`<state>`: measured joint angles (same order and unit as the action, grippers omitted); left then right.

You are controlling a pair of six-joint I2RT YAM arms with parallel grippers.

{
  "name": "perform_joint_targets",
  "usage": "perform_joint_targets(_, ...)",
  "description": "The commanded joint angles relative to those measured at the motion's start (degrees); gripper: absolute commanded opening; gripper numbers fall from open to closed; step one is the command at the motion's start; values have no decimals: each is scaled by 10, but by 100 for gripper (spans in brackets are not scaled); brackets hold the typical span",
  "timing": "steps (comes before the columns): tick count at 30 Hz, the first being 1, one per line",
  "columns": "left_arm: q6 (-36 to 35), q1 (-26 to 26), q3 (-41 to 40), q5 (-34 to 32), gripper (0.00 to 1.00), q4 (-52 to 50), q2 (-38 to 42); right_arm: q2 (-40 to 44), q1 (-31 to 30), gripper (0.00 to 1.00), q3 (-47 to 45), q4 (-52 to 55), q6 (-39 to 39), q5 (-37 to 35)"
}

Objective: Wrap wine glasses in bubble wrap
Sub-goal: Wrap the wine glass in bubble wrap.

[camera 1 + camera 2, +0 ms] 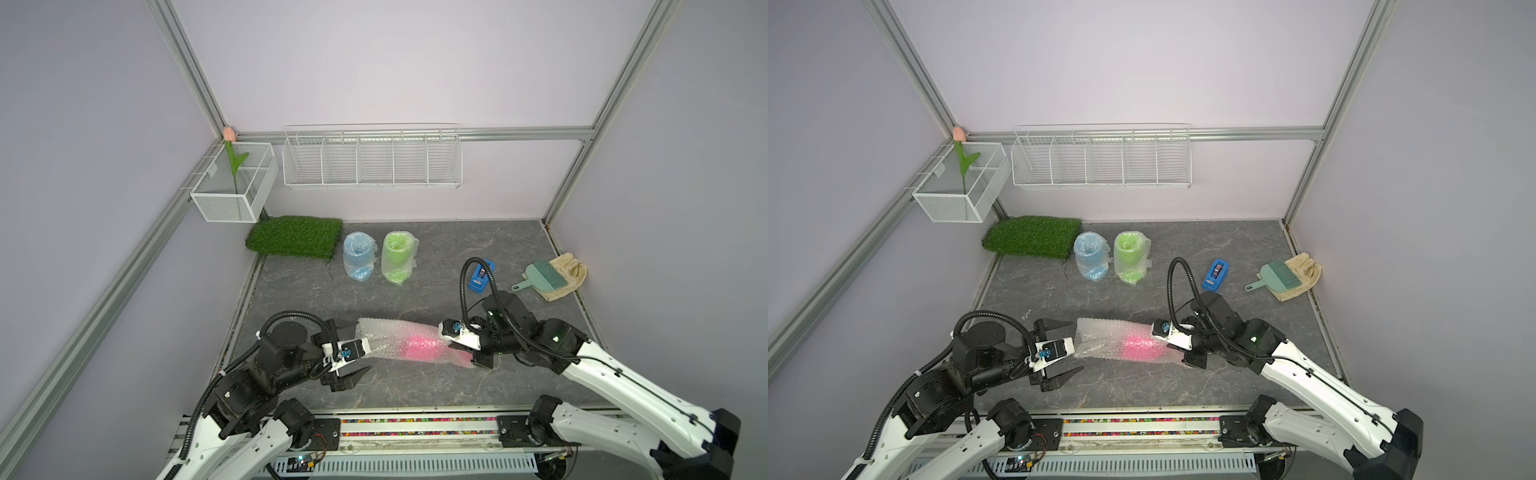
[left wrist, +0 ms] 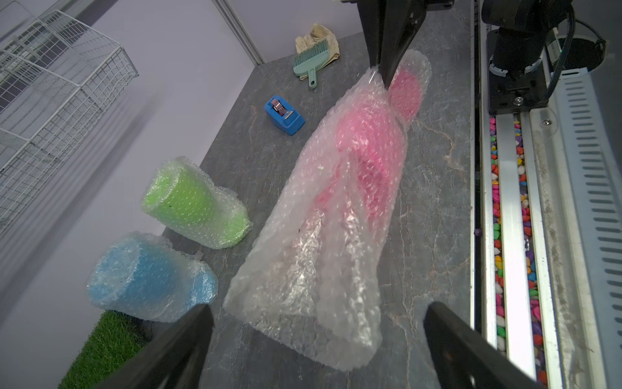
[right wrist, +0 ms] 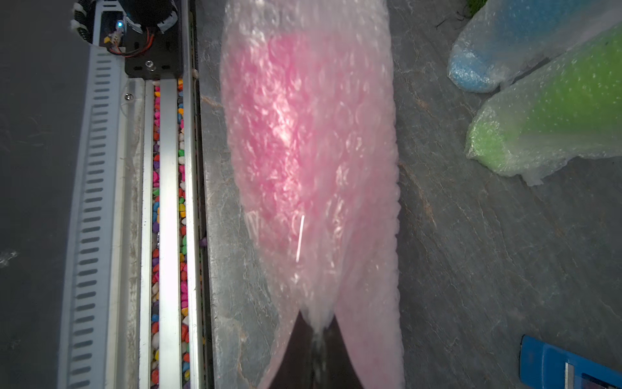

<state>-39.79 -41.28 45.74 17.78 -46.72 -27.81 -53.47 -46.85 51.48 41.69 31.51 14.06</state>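
Observation:
I should next grab the bubble wrap's loose end, opposite the wine glass's foot, with my left gripper to stand the wrapped glass up.
A hot pink wine glass [image 1: 417,347] [image 2: 367,134] is held on its side above the grey table, rolled in clear bubble wrap [image 1: 374,332] [image 1: 1096,334]. My right gripper [image 1: 473,359] [image 3: 316,323] is shut on the pinched end of that wrap by the glass's foot. My left gripper [image 1: 363,346] [image 2: 318,308] stands wide open at the wrap's loose other end, holding nothing. A sky blue wine glass [image 1: 358,255] [image 2: 151,272] and a lime green one [image 1: 398,257] [image 2: 192,202] stand wrapped at the back.
A blue tape dispenser [image 1: 481,276] sits behind the right arm. A teal brush [image 1: 544,276] rests on a beige glove [image 1: 575,270] at the far right. A grass mat [image 1: 293,237], a mesh box [image 1: 235,183] and a wire rack [image 1: 372,158] line the back.

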Motion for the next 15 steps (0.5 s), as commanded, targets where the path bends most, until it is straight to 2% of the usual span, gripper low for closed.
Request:
perform_joint_targets(1, -17, 0, 3, 4, 99, -23, 4, 27, 4, 7, 18, 33, 30, 40)
perform_joint_targets(9, -26, 0, 15, 20, 99, -16, 7, 48, 3, 7, 22, 68, 62, 75)
perform_joint_targets(15, -27, 0, 22, 87, 98, -33, -8, 49, 3, 7, 27, 75, 77, 99)
